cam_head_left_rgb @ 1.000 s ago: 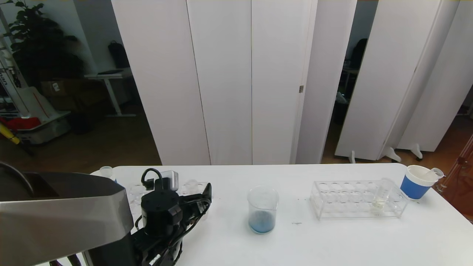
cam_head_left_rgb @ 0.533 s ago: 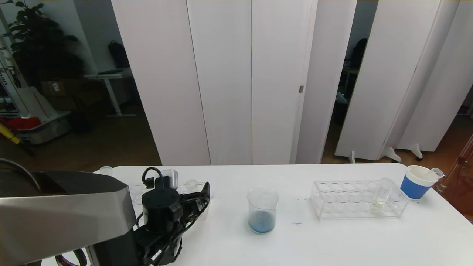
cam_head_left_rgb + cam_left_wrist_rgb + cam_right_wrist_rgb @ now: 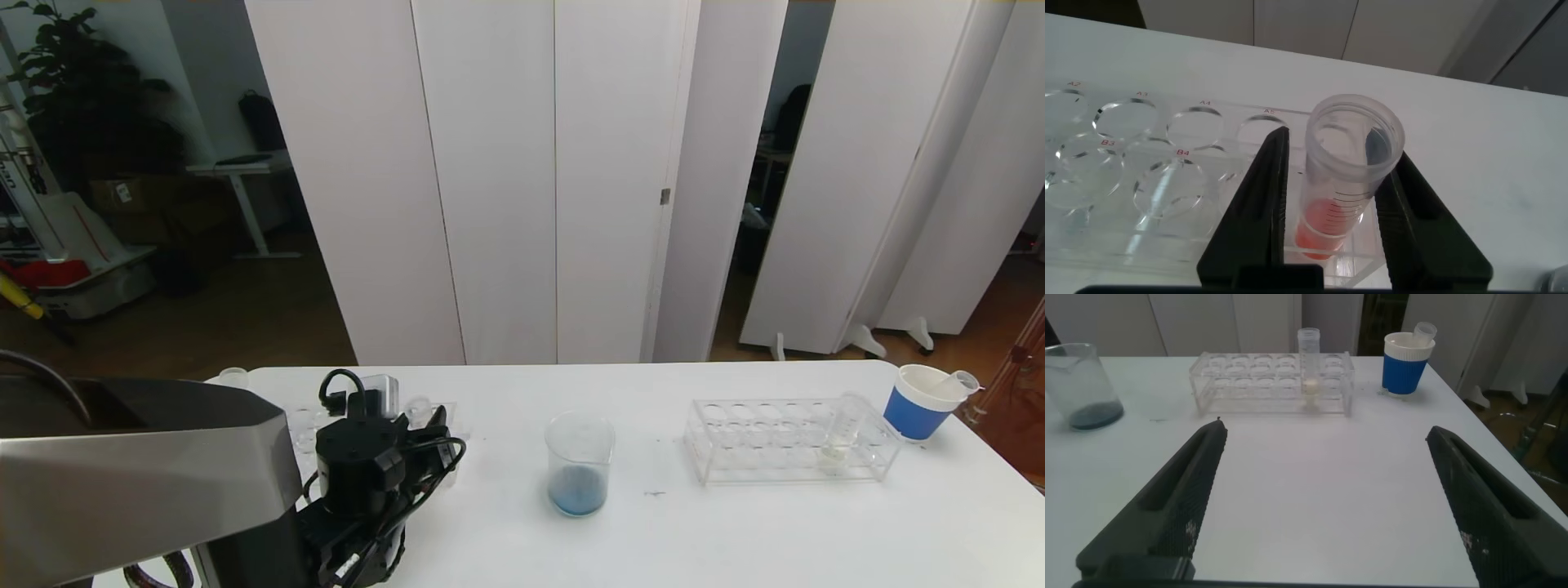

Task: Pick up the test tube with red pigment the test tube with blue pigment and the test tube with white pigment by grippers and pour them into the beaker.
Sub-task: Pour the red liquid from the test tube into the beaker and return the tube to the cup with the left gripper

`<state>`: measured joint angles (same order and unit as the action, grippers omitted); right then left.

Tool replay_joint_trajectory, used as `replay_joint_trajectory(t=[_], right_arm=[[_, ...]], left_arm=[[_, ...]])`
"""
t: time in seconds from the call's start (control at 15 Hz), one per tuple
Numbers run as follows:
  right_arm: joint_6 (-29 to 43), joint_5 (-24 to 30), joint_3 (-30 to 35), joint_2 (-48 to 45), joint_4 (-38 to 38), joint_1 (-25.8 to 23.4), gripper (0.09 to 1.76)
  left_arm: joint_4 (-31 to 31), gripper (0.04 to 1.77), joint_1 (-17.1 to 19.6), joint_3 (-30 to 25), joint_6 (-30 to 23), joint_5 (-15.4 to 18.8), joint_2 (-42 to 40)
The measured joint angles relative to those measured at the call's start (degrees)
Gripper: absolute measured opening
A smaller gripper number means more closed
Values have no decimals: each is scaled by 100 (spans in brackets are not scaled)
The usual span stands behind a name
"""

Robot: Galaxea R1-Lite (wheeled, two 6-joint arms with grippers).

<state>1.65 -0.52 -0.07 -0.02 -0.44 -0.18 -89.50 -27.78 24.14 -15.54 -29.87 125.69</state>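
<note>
The clear rack closes around the red test tube's lower half, so my left gripper should lift it by its upper side just under the test tube's rim [image 3: 1342, 173].
The test tube with red pigment [image 3: 1349, 175] stands tilted in an end hole of the left clear rack [image 3: 1118, 155], near the table's left side [image 3: 418, 406]. My left gripper [image 3: 1341, 151] is open with one finger on each side of it; one finger touches the rim, and the other stands a little off. The beaker [image 3: 580, 464] sits mid-table with blue liquid at its bottom. The test tube with white pigment [image 3: 843, 429] stands in the right rack [image 3: 759, 445]. No tube with blue liquid shows. My right gripper [image 3: 1324, 429] is wide open and empty, low over bare table.
A blue-banded white paper cup [image 3: 918, 402] with an empty clear tube leaning in it stands at the far right corner. Another small clear tube [image 3: 234, 377] stands at the far left edge. White screen panels stand behind the table.
My left gripper has moved toward the left rack, and its fingers now stand on either side of the red tube. Beaker, right rack and cup have not moved.
</note>
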Motion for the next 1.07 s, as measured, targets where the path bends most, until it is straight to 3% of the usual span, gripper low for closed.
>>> replay_joint_trajectory(t=[0.13, 1.07], right_arm=[[-5, 1, 0, 0, 2, 0, 175], [-5, 0, 0, 0, 2, 0, 175]], left_arm=[[0, 60, -7, 0, 9, 7, -5], [21, 60, -50, -18, 210, -37, -116]])
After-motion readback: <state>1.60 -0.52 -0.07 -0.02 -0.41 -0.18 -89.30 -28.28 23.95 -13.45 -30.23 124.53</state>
